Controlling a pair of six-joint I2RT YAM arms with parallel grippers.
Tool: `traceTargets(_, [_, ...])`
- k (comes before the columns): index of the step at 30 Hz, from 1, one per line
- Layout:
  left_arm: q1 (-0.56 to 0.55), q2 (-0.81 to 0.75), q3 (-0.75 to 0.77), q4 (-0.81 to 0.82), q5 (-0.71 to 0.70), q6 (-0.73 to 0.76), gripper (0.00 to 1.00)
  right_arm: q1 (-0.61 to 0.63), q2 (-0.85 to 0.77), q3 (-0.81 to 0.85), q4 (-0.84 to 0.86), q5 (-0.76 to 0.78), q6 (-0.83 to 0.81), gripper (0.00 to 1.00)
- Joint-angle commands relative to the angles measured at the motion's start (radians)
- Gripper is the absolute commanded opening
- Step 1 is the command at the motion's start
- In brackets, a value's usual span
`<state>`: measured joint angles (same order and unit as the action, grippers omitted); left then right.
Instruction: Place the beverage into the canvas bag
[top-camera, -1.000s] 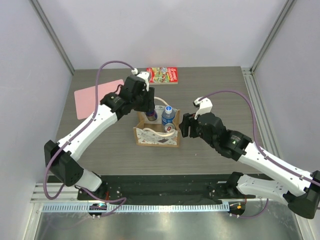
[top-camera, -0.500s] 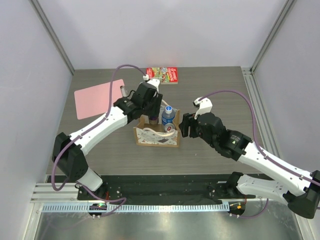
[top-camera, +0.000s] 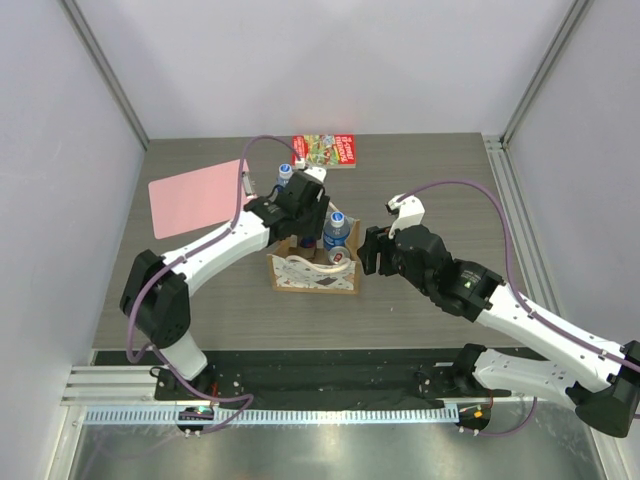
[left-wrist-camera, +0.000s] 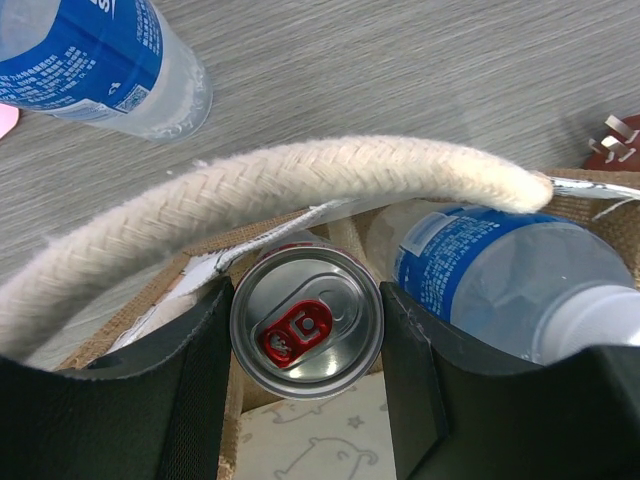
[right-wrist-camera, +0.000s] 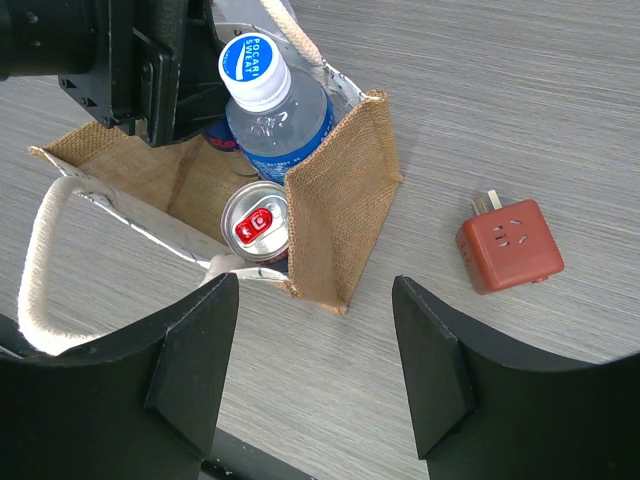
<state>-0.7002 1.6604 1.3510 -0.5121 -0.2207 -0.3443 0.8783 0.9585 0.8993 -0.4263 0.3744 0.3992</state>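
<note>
The beverage is upright within the bag's far corner, beside the bottle, and would stay there, so my left gripper opens next.
The canvas bag (top-camera: 312, 272) stands open in the middle of the table, with its rope handle (left-wrist-camera: 300, 185) arching across the left wrist view. My left gripper (left-wrist-camera: 307, 340) reaches into the bag's far left corner from above. It is shut on the beverage, a silver-topped can with a red tab (left-wrist-camera: 307, 335), both pads touching its sides. A blue-labelled bottle (right-wrist-camera: 270, 100) and a second red-tabbed can (right-wrist-camera: 255, 222) stand inside the bag. My right gripper (right-wrist-camera: 315, 300) hovers open just off the bag's right corner, holding nothing.
A second blue-labelled bottle (top-camera: 285, 172) stands on the table behind the bag. A red plug adaptor (right-wrist-camera: 510, 245) lies right of the bag. A pink sheet (top-camera: 195, 195) is at the far left and a colourful book (top-camera: 325, 150) at the back edge.
My left arm has moved down into the bag, still holding the can. This uncovered the bottle behind the bag. The right arm has not moved.
</note>
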Motion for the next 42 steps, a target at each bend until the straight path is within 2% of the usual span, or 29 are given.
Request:
traceTargets(1, [0.001, -0.014, 0.007, 0.115, -0.068, -0.007, 0.09, -0.001, -0.018, 0.001, 0.047, 0.008, 0.010, 0.68])
traceTargets(2, [0.001, -0.014, 0.004, 0.115, -0.075, -0.009, 0.10, -0.001, -0.020, 0.000, 0.047, 0.009, 0.010, 0.68])
traceTargets(5, [0.001, -0.024, -0.003, 0.115, -0.089, -0.013, 0.23, -0.002, -0.021, 0.000, 0.046, 0.009, 0.010, 0.68])
traceTargets(6, [0.001, -0.025, -0.006, 0.112, -0.089, -0.015, 0.32, -0.002, -0.021, 0.000, 0.047, 0.008, 0.010, 0.68])
traceTargets(8, [0.001, -0.036, -0.007, 0.106, -0.086, -0.022, 0.42, -0.002, -0.021, 0.000, 0.047, 0.006, 0.010, 0.68])
traceTargets(16, [0.001, -0.119, -0.033, 0.073, -0.091, -0.048, 0.60, -0.002, -0.023, 0.001, 0.047, -0.002, 0.013, 0.68])
traceTargets(20, [0.001, -0.160, -0.023, 0.044, -0.088, -0.051, 0.74, -0.002, -0.015, 0.018, 0.043, -0.002, 0.012, 0.68])
traceTargets(23, [0.001, -0.189, -0.007, 0.017, -0.078, -0.051, 0.80, -0.001, -0.009, 0.029, 0.038, -0.002, 0.010, 0.68])
traceTargets(28, [0.001, -0.240, 0.049, -0.054, -0.083, -0.058, 0.81, -0.002, 0.008, 0.050, 0.034, -0.012, 0.007, 0.68])
traceTargets(33, [0.014, -0.232, 0.204, -0.167, -0.216, -0.059, 0.85, -0.002, 0.000, 0.053, 0.027, -0.008, 0.004, 0.68])
traceTargets(36, [0.050, -0.203, 0.276, -0.160, -0.256, -0.048, 0.92, -0.001, -0.010, 0.046, 0.026, -0.008, 0.006, 0.68])
traceTargets(39, [0.118, -0.141, 0.339, -0.176, -0.220, -0.067, 0.96, -0.001, -0.024, 0.041, 0.026, -0.011, 0.006, 0.68])
traceTargets(42, [0.195, -0.064, 0.396, -0.177, -0.109, -0.088, 0.96, -0.002, -0.041, 0.035, 0.023, -0.006, 0.004, 0.68])
